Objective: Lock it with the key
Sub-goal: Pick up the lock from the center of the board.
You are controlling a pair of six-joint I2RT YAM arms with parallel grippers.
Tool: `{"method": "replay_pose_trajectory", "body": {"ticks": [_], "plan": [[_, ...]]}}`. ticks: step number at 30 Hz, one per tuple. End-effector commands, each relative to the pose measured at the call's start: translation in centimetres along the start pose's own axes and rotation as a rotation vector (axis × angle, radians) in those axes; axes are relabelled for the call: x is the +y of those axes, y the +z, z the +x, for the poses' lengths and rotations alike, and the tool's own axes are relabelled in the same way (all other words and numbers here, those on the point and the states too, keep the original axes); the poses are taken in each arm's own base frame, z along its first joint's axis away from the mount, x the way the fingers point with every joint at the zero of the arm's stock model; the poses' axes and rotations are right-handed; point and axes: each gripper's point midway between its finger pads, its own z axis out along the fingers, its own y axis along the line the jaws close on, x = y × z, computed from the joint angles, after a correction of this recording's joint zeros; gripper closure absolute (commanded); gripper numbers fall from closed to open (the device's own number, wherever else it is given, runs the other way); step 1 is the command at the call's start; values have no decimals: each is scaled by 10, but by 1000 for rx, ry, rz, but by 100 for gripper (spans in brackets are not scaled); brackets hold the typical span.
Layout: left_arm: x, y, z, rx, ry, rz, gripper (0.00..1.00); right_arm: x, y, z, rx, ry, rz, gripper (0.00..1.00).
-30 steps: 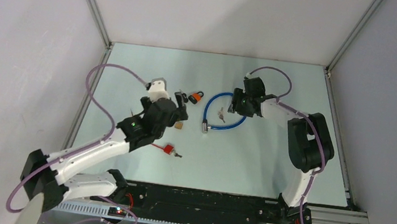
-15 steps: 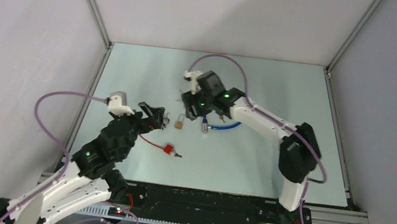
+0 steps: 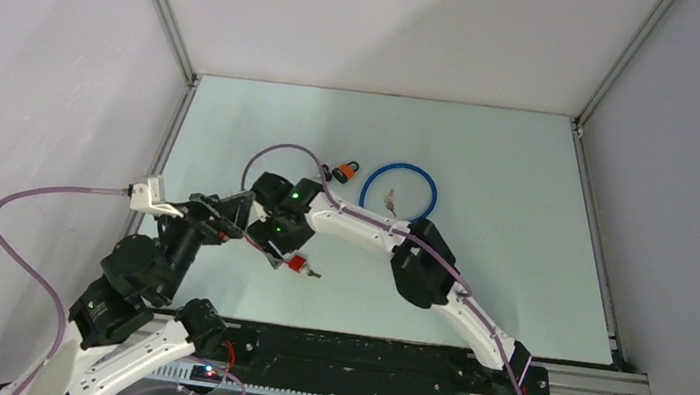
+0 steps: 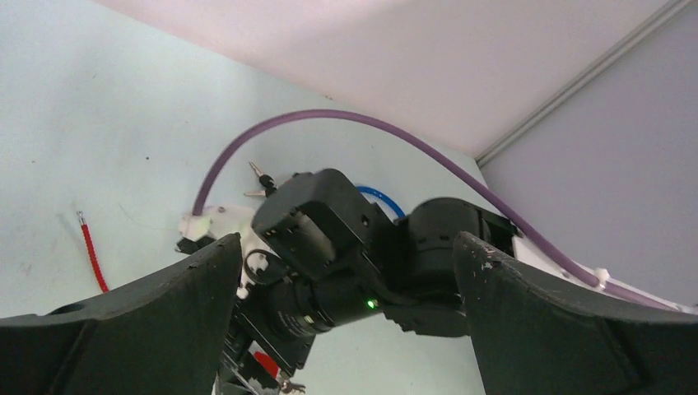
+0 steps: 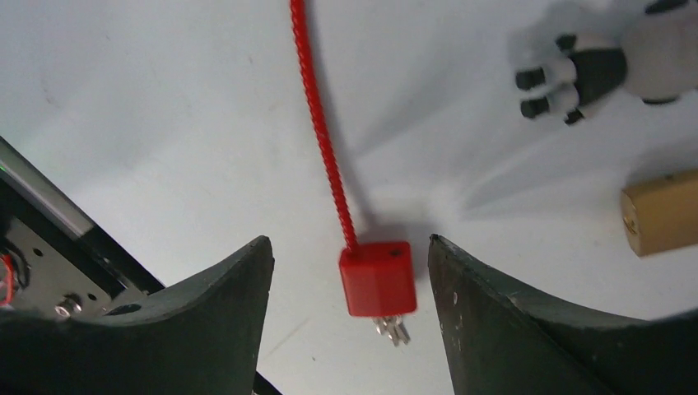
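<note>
My right gripper's fingers are apart, and the table shows beside the lock. The red lock (image 3: 296, 264) would stay lying there if I lifted that gripper now.
A small red lock (image 5: 378, 278) lies on the table with a red cable (image 5: 321, 123) running away from it and a silver key (image 5: 393, 329) sticking out of its near end. In the top view the red lock (image 3: 296, 264) and its key (image 3: 313, 274) lie just in front of my right gripper (image 3: 277, 243). My right gripper (image 5: 347, 243) hovers over the lock, open, with one jaw on each side and no contact. My left gripper (image 3: 227, 211) is open and empty, close to the left of the right wrist. In the left wrist view that gripper (image 4: 346, 247) faces the right arm's wrist.
An orange padlock (image 3: 347, 170) and a blue cable loop (image 3: 400, 192) with keys (image 3: 389, 200) inside it lie behind the right arm. A brass padlock (image 5: 663, 210) and a small black and grey piece (image 5: 593, 70) lie behind the red lock.
The right arm has swung from the blue loop leftward and nearer, ending over the red lock with its jaws wider. The left arm has drawn back toward the left.
</note>
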Motion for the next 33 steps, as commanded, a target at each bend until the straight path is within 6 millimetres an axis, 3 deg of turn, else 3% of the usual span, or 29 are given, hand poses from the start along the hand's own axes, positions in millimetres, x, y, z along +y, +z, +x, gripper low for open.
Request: {"method": "replay_pose_trajectory", "body": {"ticks": [1, 10, 17, 21, 24, 28, 31, 32, 33], "plan": [[1, -11, 4, 37, 37, 34, 0, 0, -6, -7, 26, 49, 28, 27], [3, -17, 9, 55, 33, 59, 0, -6, 6, 20, 122, 8, 51, 24], [2, -15, 9, 60, 51, 56, 0, 6, 7, 34, 120, -53, 72, 35], [1, -13, 12, 70, 53, 51, 0, 8, 8, 35, 113, -71, 99, 49], [2, -13, 13, 69, 38, 50, 0, 12, 3, 32, 101, -84, 113, 69], [4, -15, 11, 59, 26, 47, 0, 10, -15, 18, 38, -81, 150, 84], [3, -15, 9, 53, 21, 44, 0, 14, -46, -4, -78, -69, 146, 87], [2, -15, 9, 55, 20, 45, 0, 13, -48, -1, -84, -65, 145, 88], [1, -14, 9, 58, 18, 47, 0, 20, -68, -18, -168, -63, 123, 89]]}}
